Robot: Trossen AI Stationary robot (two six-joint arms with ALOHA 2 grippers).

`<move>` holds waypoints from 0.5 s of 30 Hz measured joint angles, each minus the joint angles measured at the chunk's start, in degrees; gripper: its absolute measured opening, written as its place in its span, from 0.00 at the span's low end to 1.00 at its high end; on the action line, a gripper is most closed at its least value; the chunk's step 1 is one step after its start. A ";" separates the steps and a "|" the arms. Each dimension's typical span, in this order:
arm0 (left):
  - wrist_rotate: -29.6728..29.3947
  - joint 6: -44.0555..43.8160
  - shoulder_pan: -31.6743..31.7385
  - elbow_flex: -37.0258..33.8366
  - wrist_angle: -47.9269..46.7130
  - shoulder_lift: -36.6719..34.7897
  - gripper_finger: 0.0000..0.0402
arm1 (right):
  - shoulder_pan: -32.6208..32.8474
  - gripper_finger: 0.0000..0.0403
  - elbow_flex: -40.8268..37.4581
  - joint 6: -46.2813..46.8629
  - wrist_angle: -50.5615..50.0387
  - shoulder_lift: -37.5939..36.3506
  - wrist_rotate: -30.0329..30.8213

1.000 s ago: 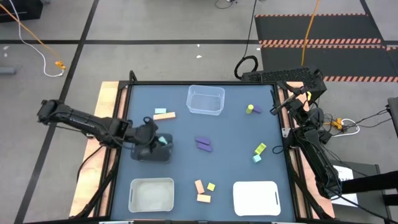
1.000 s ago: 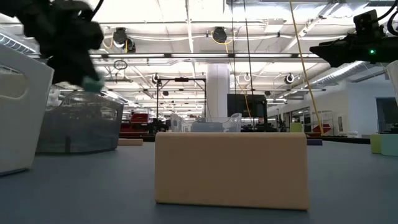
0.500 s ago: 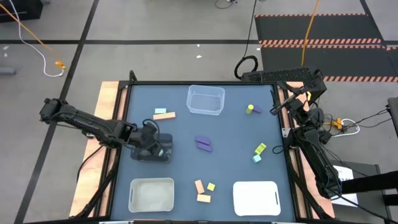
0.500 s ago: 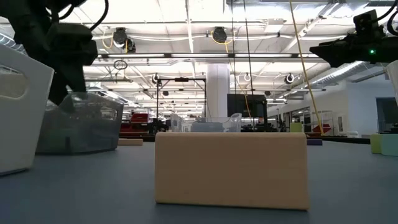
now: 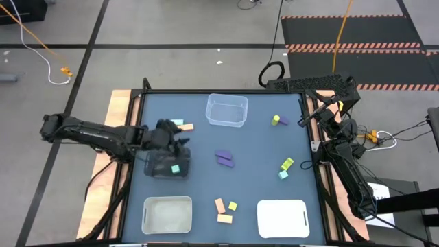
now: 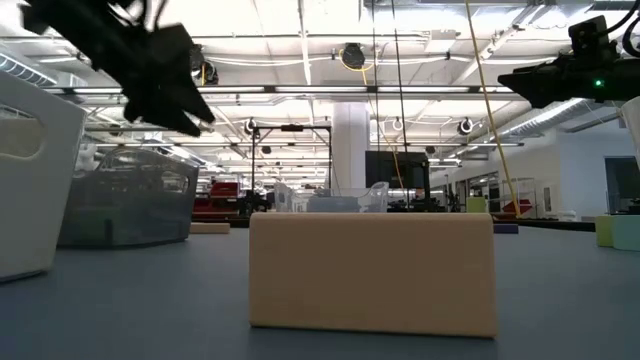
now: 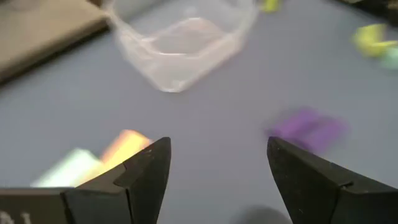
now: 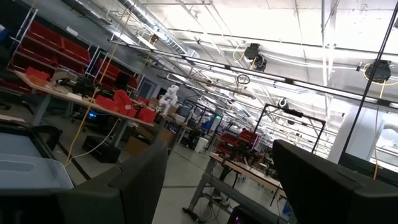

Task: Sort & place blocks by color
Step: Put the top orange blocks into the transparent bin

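Observation:
My left gripper should sort orange into the clear bin, so it should grab the orange block by its long sides.
My left gripper (image 5: 182,143) hovers open and empty over the far edge of the dark bin (image 5: 159,165), where a teal block (image 5: 175,169) lies. In its wrist view the gripper (image 7: 217,168) faces a purple block (image 7: 308,127) and a pale orange block (image 7: 127,143) on the table. More blocks lie scattered: an orange and teal pair (image 5: 182,125), a yellow-green cylinder (image 5: 276,120), a yellow-green and teal pair (image 5: 285,167), and orange blocks (image 5: 221,211) near the front. My right gripper (image 8: 217,180) waits open at the table's right edge, tipped upward.
A clear bin (image 5: 227,110) stands at the far middle, a pale bin (image 5: 167,214) at the near left and a white bin (image 5: 282,218) at the near right. In the low view an orange block (image 6: 370,270) fills the foreground.
My left gripper has opened and let go of the teal block, which has dropped into the dark bin. The gripper has then swung toward the table's far edge, rolling and tipping up as it went.

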 joint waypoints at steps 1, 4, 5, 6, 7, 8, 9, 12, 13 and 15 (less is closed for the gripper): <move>1.19 1.97 2.57 0.00 0.32 0.96 0.66 | 0.00 0.70 0.00 -0.01 0.00 0.01 0.00; 7.86 8.07 10.15 0.00 1.03 4.68 0.66 | 0.00 0.70 0.00 0.00 0.00 0.00 0.00; 10.40 10.02 12.42 0.00 1.34 6.06 0.66 | 0.00 0.70 0.00 0.00 0.00 0.00 0.00; 12.77 11.92 14.40 0.00 1.94 7.36 0.66 | 0.00 0.70 0.00 -0.02 0.00 0.00 0.00; 14.87 13.87 16.12 0.00 2.62 8.57 0.66 | 0.00 0.70 0.02 0.00 0.01 0.02 0.00; 16.63 15.89 17.85 0.00 3.09 9.92 0.66 | 0.00 0.70 0.01 -0.01 0.00 0.01 0.00; 18.30 17.72 19.27 0.00 3.42 11.15 0.66 | 0.00 0.70 0.00 0.00 0.00 0.01 0.00; 22.02 23.10 22.68 0.00 5.11 14.50 0.66 | 0.00 0.70 0.00 -0.01 0.00 0.01 0.00; 22.77 24.84 23.54 0.00 5.40 15.40 0.67 | 0.00 0.70 0.00 0.00 0.00 0.00 0.00; 23.30 28.30 24.85 0.00 6.05 17.29 0.67 | 0.00 0.70 0.01 -0.01 0.02 0.01 0.00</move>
